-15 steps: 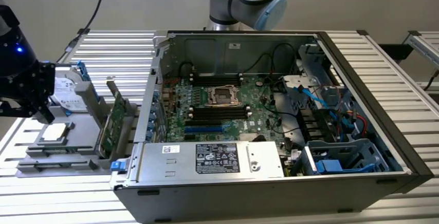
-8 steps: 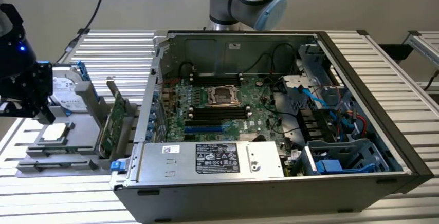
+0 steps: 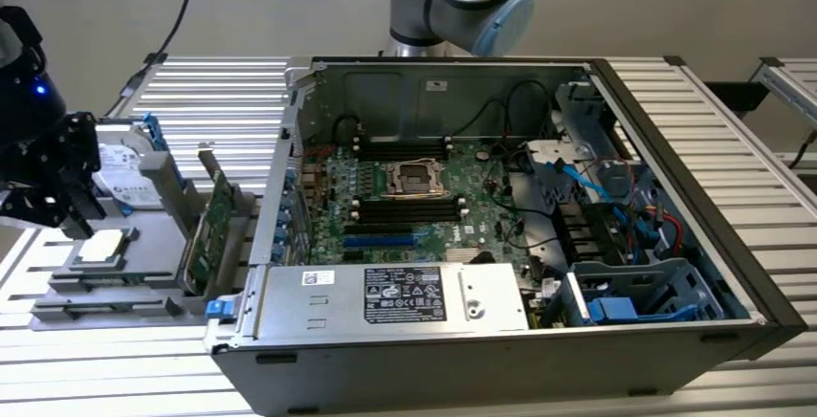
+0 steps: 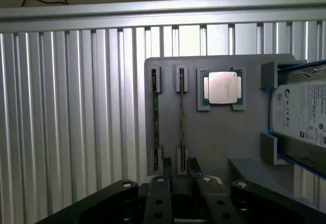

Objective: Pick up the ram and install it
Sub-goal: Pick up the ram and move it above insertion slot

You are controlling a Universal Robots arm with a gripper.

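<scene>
My gripper should next grab the ram by the bare middle of its top edge, as the holder's posts hold both ends.
The ram is a thin green stick standing on edge in a slot of the grey holder. A second green stick stands in the slot beside it. My gripper hovers above the holder's edge, in line with the ram's near end. Its fingertips stand apart with nothing between them. In the exterior view my gripper hangs over the holder at the far left. The open computer case holds the motherboard with black memory slots.
On the holder lie a processor chip and a hard drive. A large green expansion card stands upright on the holder, at its side toward the case. The case's power supply and drive cages line its near side. The ribbed metal table surrounds everything.
</scene>
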